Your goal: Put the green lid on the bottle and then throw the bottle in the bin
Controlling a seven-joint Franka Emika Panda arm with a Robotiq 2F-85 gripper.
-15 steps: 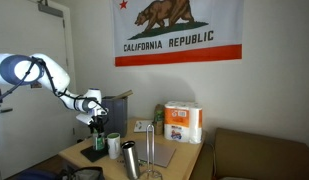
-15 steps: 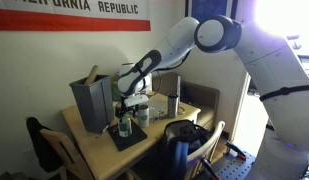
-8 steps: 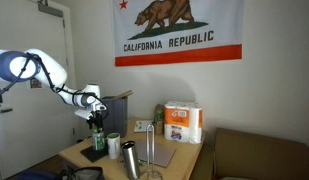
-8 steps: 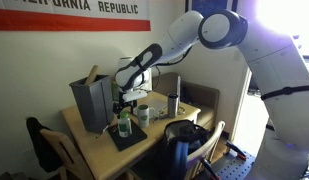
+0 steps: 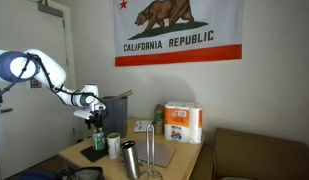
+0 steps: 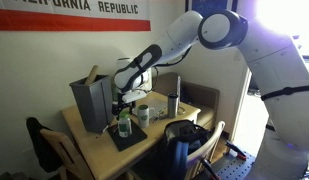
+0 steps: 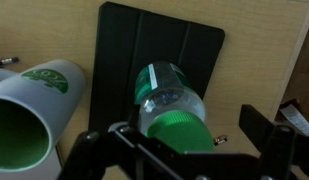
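Observation:
My gripper should next grab the bottle from above at its lidded top end, so its bottom hangs to enter the bin first.
The bottle (image 7: 166, 92) stands upright on a black mat (image 7: 119, 45), seen from above in the wrist view. The green lid (image 7: 180, 130) sits on its neck. My gripper (image 7: 184, 140) hangs just above the lid, with its fingers spread wide to either side and touching nothing. In both exterior views the gripper (image 5: 95, 118) (image 6: 122, 104) is right over the bottle (image 5: 97, 141) (image 6: 124, 126). The bin (image 6: 90, 102) (image 5: 119, 104) stands next to the bottle on the table.
A white cup with a green logo (image 7: 39, 105) (image 6: 142, 114) stands beside the mat. A steel tumbler (image 5: 129, 158) (image 6: 174, 104), a wire stand (image 5: 152, 140) and a paper-towel pack (image 5: 182, 122) are on the table. A wooden chair (image 6: 184, 140) stands at the table's edge.
The gripper has risen a little above the bottle. The bottle with its lid has stayed in place on the mat.

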